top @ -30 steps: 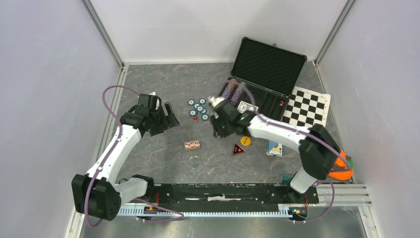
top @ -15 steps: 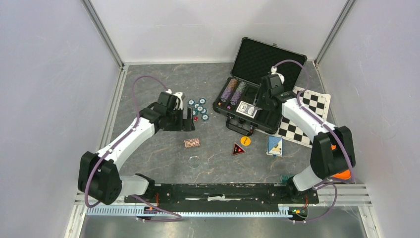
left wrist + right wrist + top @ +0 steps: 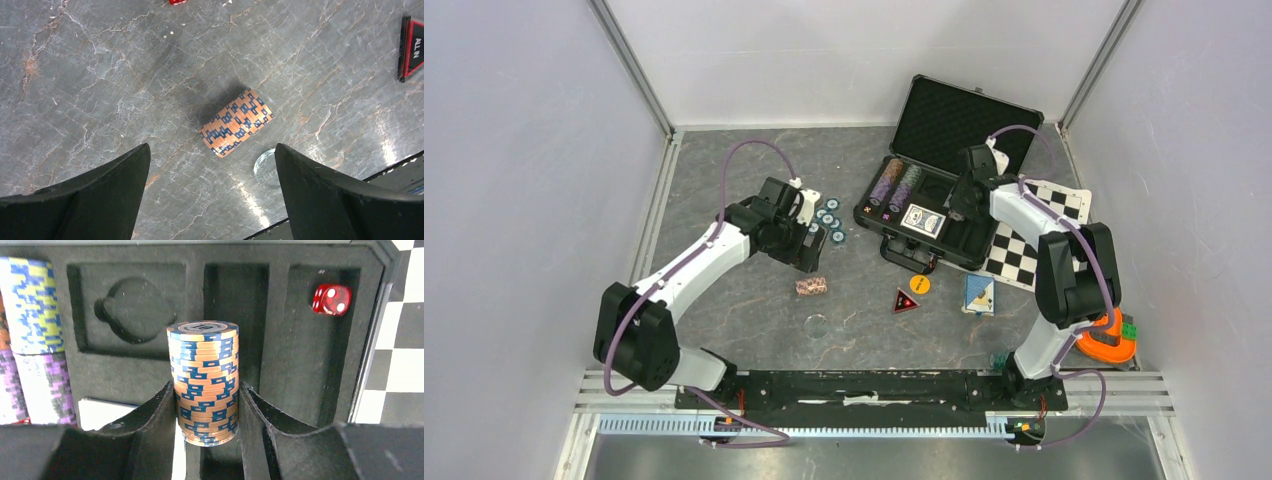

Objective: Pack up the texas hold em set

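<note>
Next, my left gripper grabs the roll of orange-and-blue chips by its round side (image 3: 812, 286) (image 3: 237, 123). The roll's flat ends stay free to fit a case slot.
The black case (image 3: 972, 246) lies open at the back right, with purple chips (image 3: 886, 185) and a card deck (image 3: 922, 220) in its foam. My right gripper (image 3: 962, 205) hovers over it, shut on a stack of orange-and-blue chips (image 3: 205, 385) held on its side above an empty slot. A red die (image 3: 331, 299) sits in a slot at the far right. My left gripper (image 3: 211, 150) is open above a roll of orange-and-blue chips (image 3: 236, 122) lying on its side on the table. Teal chips (image 3: 826, 215) lie loose behind it.
A yellow button (image 3: 920, 284), a black-and-red triangular marker (image 3: 905, 300), a blue card deck (image 3: 979, 294) and a clear disc (image 3: 265, 162) lie on the table. The checkered mat (image 3: 1039, 225) is right of the case. An orange toy (image 3: 1109, 340) sits at the near right.
My right arm has carried its chip stack from the table's middle to the case. The left arm has swung right over the chip roll, its jaws staying open.
</note>
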Robot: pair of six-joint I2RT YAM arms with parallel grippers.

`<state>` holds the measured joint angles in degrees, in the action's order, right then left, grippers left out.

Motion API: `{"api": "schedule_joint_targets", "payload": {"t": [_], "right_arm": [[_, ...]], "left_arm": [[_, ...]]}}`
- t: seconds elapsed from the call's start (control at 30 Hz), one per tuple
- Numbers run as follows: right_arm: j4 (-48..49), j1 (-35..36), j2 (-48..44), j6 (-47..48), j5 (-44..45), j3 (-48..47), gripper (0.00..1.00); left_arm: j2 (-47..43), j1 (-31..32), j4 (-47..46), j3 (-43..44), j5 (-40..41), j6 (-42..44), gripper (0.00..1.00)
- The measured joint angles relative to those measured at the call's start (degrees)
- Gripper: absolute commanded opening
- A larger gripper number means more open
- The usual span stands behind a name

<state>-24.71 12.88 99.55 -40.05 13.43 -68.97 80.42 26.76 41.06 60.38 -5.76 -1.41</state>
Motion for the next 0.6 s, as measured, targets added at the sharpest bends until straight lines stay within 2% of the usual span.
{"api": "schedule_joint_targets", "payload": {"t": [0.2, 0.3, 0.4, 0.6], "right_arm": [[0.7, -0.9, 0.8, -0.2, 2.1, -1.1, 0.45], [0.4, -1.0, 1.0, -0.3, 2.3, -1.2, 0.66], [0.8, -1.0, 1.2, -0.9, 2.3, -1.6, 0.76], [0.7, -1.0, 0.9, -0.6, 3.1, -2.7, 0.78]], "left_arm": [[1.8, 0.1, 0.8, 1.3, -0.8, 2.5, 1.0], [2.8, 0.4, 0.8, 1.6, -0.9, 2.6, 1.0], [4.0, 1.1, 0.8, 1.7, -0.9, 2.6, 1.0], [4.6, 1.9, 0.8, 1.9, -0.9, 3.7, 1.0]]}}
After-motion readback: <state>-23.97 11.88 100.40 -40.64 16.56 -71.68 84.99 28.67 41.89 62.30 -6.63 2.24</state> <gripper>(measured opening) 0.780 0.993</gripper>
